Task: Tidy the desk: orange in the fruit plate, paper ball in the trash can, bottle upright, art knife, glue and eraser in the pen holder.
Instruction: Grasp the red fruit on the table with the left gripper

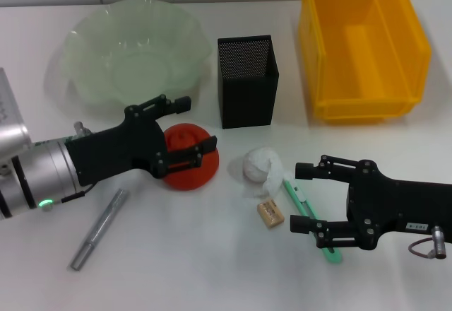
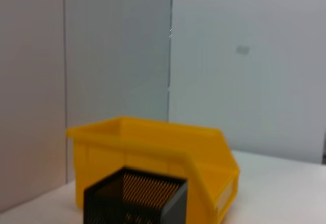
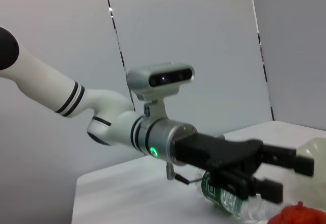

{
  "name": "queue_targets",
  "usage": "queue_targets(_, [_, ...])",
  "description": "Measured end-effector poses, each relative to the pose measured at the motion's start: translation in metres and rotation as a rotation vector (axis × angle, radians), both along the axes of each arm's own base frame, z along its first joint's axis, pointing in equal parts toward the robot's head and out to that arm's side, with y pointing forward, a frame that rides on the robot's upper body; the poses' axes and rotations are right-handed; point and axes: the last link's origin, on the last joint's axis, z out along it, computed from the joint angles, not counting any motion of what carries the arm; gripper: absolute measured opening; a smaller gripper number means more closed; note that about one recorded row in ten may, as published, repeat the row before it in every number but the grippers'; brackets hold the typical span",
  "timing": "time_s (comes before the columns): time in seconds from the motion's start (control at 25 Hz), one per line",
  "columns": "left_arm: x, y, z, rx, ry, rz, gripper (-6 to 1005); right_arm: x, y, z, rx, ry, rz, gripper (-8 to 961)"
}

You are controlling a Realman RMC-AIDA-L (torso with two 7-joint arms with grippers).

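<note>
My left gripper needs to move about 3 cm across, away from the fruit plate, and lower about 2 cm before closing on the orange: one finger of the gripper crosses above the red orange's top [image 1: 182,137].
The orange [image 1: 188,164] lies on the table in front of the fruit plate [image 1: 134,49]. My left gripper [image 1: 201,122] is open and hovers just over the orange; one finger crosses its top. In the right wrist view the left gripper [image 3: 277,178] is above the orange [image 3: 300,215], and the bottle [image 3: 226,201] lies on its side behind it. In the head view my left arm hides the bottle. My right gripper [image 1: 294,198] is open over the green art knife [image 1: 305,205]. The paper ball [image 1: 261,164] and the eraser [image 1: 269,213] lie just left of it.
The black pen holder [image 1: 247,81] stands at the back centre, with the yellow trash can [image 1: 360,42] to its right; both show in the left wrist view, pen holder [image 2: 135,198] and trash can [image 2: 153,152]. A grey glue stick [image 1: 99,227] lies at the front left.
</note>
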Motion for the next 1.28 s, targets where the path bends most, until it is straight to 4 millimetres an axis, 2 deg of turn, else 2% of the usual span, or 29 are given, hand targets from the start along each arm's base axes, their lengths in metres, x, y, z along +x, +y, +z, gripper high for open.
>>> queue_targets(0.24, [-0.01, -0.003, -0.012, 0.014, 0.045, 0.043, 817, 0.0, 0.0, 0.0, 0.0, 0.0, 0.0, 795])
queue_targets(0.76, [-0.017, -0.004, -0.018, 0.01, 0.066, 0.087, 811, -0.003, 0.002, -0.001, -0.001, 0.003, 0.008, 788])
queue_targets(0.8, [-0.019, -0.006, -0.024, 0.023, 0.101, 0.071, 811, -0.003, 0.002, -0.001, -0.001, 0.003, 0.008, 787])
queue_targets(1.28, [-0.021, -0.005, -0.024, 0.04, 0.084, 0.112, 604, -0.002, 0.001, -0.002, -0.008, 0.006, -0.001, 780])
